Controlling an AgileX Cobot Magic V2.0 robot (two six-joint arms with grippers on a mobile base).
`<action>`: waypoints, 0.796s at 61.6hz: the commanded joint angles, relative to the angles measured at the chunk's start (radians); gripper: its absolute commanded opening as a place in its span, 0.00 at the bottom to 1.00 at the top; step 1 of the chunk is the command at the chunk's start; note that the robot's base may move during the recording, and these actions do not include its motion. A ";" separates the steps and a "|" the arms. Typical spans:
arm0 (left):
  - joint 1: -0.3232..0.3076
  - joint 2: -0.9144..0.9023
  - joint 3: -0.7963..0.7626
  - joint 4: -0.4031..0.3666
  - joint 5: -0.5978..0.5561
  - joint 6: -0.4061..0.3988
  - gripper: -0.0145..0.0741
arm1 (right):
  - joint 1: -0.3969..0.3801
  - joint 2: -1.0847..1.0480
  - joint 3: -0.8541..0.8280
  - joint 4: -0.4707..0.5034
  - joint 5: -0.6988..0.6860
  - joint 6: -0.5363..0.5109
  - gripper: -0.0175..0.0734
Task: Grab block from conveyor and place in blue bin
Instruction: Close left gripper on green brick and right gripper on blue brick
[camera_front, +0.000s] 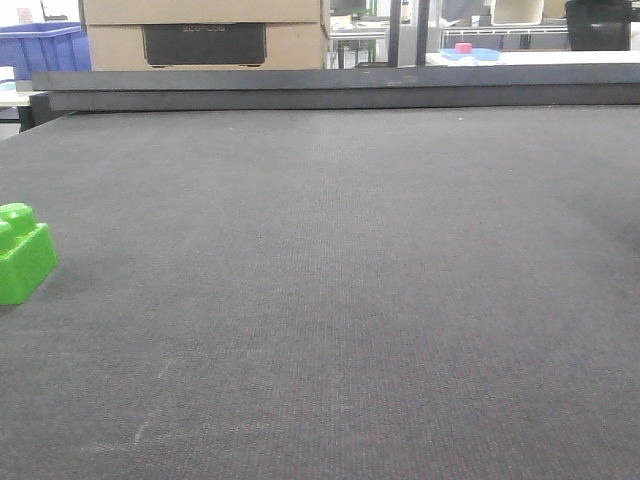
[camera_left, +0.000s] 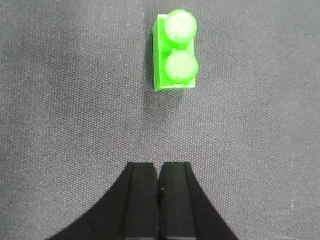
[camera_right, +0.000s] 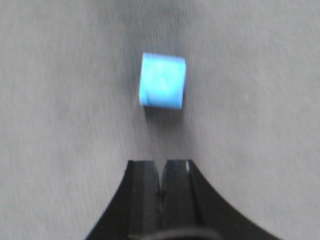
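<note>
The small blue block needs to go in the blue bin, so my right gripper will grip it by its body (camera_right: 162, 80) next.
A bright green block (camera_left: 176, 51) with two round studs lies on the dark grey conveyor (camera_left: 75, 100), straight ahead of my left gripper (camera_left: 159, 165), which is shut and empty a short way before it. The same block (camera_front: 22, 252) shows at the left edge of the front view on the conveyor (camera_front: 350, 280). My right gripper (camera_right: 161, 162) is shut and empty. A small blue block (camera_right: 162, 81), blurred, lies on the belt just ahead of it. A blue bin (camera_front: 40, 48) stands at the far left beyond the conveyor's rail (camera_front: 340, 88).
Cardboard boxes (camera_front: 200, 30) stand behind the rail at the back. A pink and blue object (camera_front: 468, 52) sits on a table at the back right. Only a bit of my right arm shows in the front view, at the right edge.
</note>
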 joint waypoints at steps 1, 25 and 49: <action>0.005 0.001 -0.009 -0.012 0.001 -0.005 0.04 | -0.003 0.057 -0.041 -0.016 -0.008 0.034 0.32; 0.005 0.001 -0.009 -0.012 0.001 -0.005 0.04 | -0.026 0.229 -0.048 0.021 -0.099 0.046 0.67; 0.005 0.000 -0.009 -0.012 -0.014 -0.005 0.04 | -0.047 0.267 -0.039 0.019 -0.161 0.044 0.67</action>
